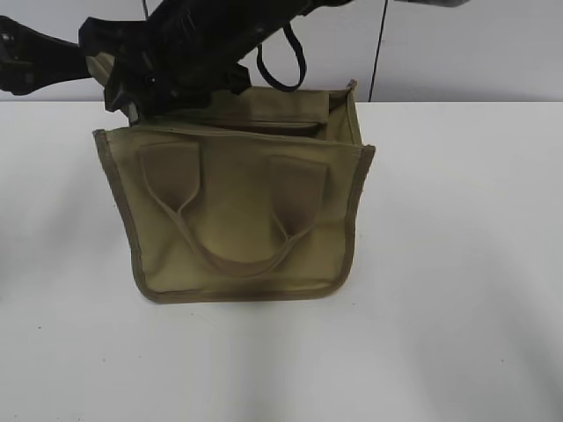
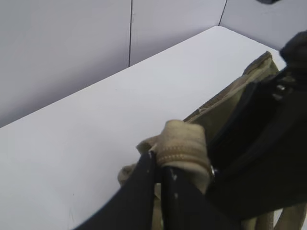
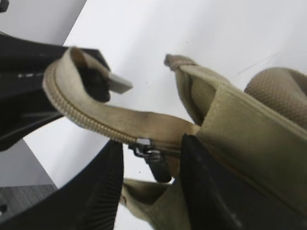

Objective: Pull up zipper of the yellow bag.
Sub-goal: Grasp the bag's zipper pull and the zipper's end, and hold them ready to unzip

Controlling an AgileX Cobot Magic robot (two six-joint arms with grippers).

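Note:
The zipper tape [image 3: 110, 120] is tight against the slider, so the robot's right gripper should next take hold of the zipper pull by its loose hanging end [image 3: 160, 169], where both fingers fit.
The khaki bag [image 1: 237, 220] stands upright on the white table [image 1: 457, 290], its top partly open. My left gripper [image 2: 160, 163] is shut on the fabric end tab of the zipper [image 2: 182, 143] at the bag's back left corner [image 1: 123, 97] and holds the tape lifted in a curve. In the right wrist view the zipper tape [image 3: 110, 120] runs from that tab to the silver slider [image 3: 143, 143], with a dark pull [image 3: 157, 165] hanging below. My right gripper [image 3: 152, 167] is open, one finger on each side of the pull, not touching it.
Both arms crowd over the bag's back left corner [image 1: 176, 61]. A black cable loop [image 1: 286, 66] hangs from my right arm, above the bag. The front handle [image 1: 229, 246] lies flat on the bag's face. A grey wall [image 1: 457, 44] rises behind the table.

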